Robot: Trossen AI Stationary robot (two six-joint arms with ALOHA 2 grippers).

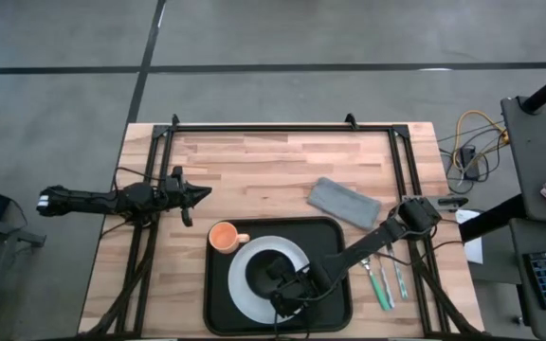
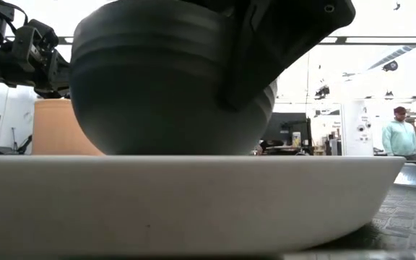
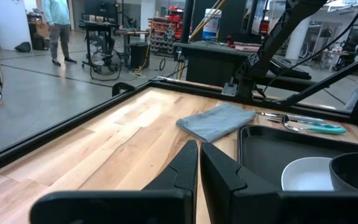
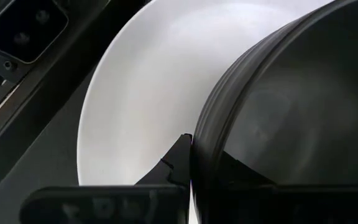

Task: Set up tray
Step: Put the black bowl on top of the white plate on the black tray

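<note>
My right gripper is ready to open and let go, because the dark bowl (image 1: 269, 273) sits centred inside the white plate's rim and would rest there.
A black tray (image 1: 337, 239) lies at the table's near middle. On it stands a white plate (image 1: 298, 256), and a dark bowl (image 1: 269, 273) sits in the plate; in the low view the plate's rim (image 2: 186, 195) hides the underside of the bowl (image 2: 165, 79). An orange cup (image 1: 222, 237) stands in the tray's far left corner. My right gripper (image 1: 288, 296) is at the bowl's near right rim, shut on it. My left gripper (image 1: 200, 193) hovers shut over the table's left part, away from the tray. My right gripper holds the bowl by its rim (image 4: 199, 140), on the side nearest the table's near edge. One finger (image 4: 178, 155) is outside the wall and the other is inside the bowl. The fingers come slanting down from the right. The bowl is upright over the plate (image 4: 142, 81).
A grey folded napkin (image 1: 344, 202) lies just beyond the tray's far right corner. Cutlery with green handles (image 1: 383, 281) lies on the wood right of the tray. Bare wood stretches across the table's far and left parts. A person (image 2: 399, 133) stands far off in the room.
</note>
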